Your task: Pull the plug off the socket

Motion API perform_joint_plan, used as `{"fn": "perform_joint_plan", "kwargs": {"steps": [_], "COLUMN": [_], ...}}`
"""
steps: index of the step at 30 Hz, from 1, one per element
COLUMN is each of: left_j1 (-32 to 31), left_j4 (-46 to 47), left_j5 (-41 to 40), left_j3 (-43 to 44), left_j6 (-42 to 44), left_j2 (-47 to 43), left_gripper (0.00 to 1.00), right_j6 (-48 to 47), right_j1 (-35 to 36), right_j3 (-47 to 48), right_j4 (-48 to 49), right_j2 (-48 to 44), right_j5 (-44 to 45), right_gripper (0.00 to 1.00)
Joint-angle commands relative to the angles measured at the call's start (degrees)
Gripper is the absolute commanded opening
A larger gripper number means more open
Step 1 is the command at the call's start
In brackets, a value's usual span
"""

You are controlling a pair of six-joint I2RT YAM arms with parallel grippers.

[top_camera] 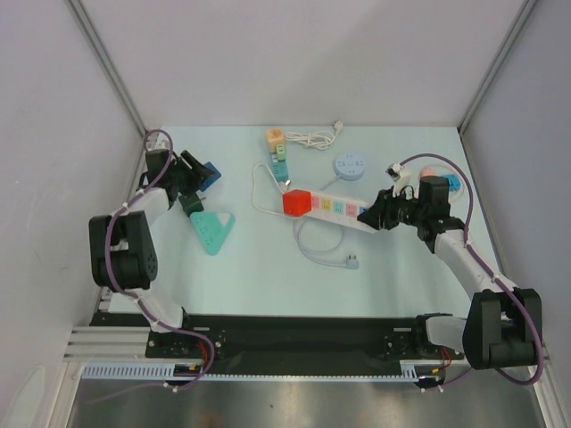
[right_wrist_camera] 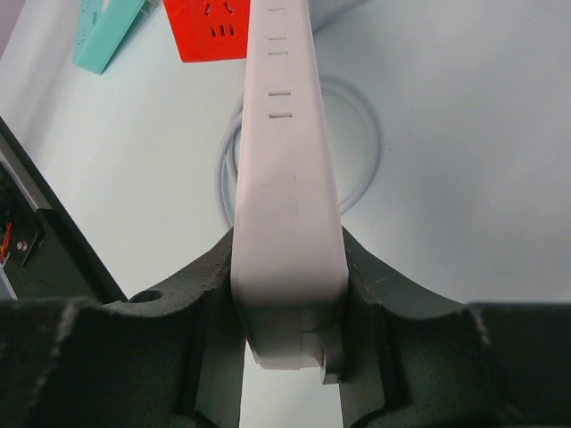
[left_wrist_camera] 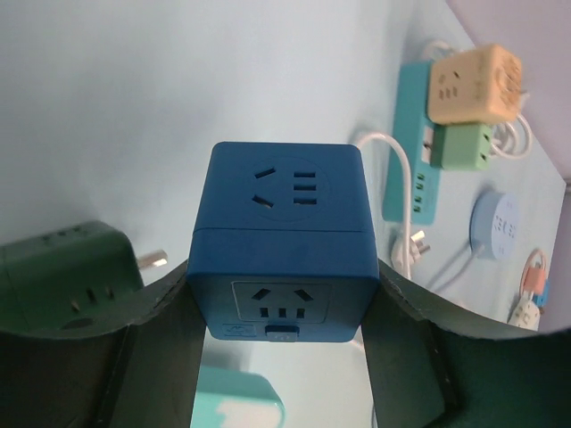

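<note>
The lower edge of the blue cube socket is tilted above the table. My left gripper should keep hold of the socket and move it about 5 cm down and about 5 cm outward first, to bring it nearer the table, and only then let go.
My left gripper is shut on a blue cube socket, at the table's far left. A dark green cube plug lies just beside it, apart from it, with a bare metal prong showing. My right gripper is shut on the right end of a white power strip. A red cube adapter sits plugged in at the strip's left end.
A teal triangular socket lies near the green cube. Orange and green cubes sit on a teal strip at the back. A round blue socket, white cables and side walls surround.
</note>
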Motion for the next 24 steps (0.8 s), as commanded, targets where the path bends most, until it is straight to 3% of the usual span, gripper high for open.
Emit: {"fn": "perform_joint_plan", "kwargs": {"steps": [1,7,11,12,13,19,22,24], "left_j1": [2.0,3.2,3.7,4.1,4.1,5.2,5.3,5.3], "left_j4": [3.8,0.0,-4.0,-5.6,-6.1,-8.3,-9.6,-11.1], "left_j5": [2.9,2.0,0.8,0.5,0.2,-2.5,-4.4,-5.4], "left_j3": [6.2,14.9,19.6,21.1,21.5,21.2,20.8,21.6], "left_j6": [-3.3,-2.3,-0.9,-0.5,-0.1,3.0,5.7,7.0], "left_j2": [4.2,13.7,18.3,19.6,20.0,17.7,14.8,13.5], "left_gripper": [0.0,0.01,0.11,0.16,0.31,0.68,0.79,0.81], "right_j6": [-0.6,-0.6,-0.6,-0.6,-0.6,-0.6,-0.6,-0.6], "right_j1": [-0.3,-0.3,-0.3,-0.2,-0.2,-0.2,-0.2,-0.2], "right_j3": [0.7,0.8,1.0,1.0,1.0,1.2,1.3,1.3], "right_j4": [2.9,3.0,3.1,3.1,3.1,2.9,2.9,2.8], "right_j2": [-2.8,-2.0,-1.2,-1.0,-0.9,-1.0,-1.2,-1.4], "right_j5": [-2.5,-2.9,-3.2,-3.2,-3.1,-3.2,-3.2,-3.2], "right_gripper": [0.0,0.0,0.0,0.0,0.0,0.0,0.0,0.0]}}
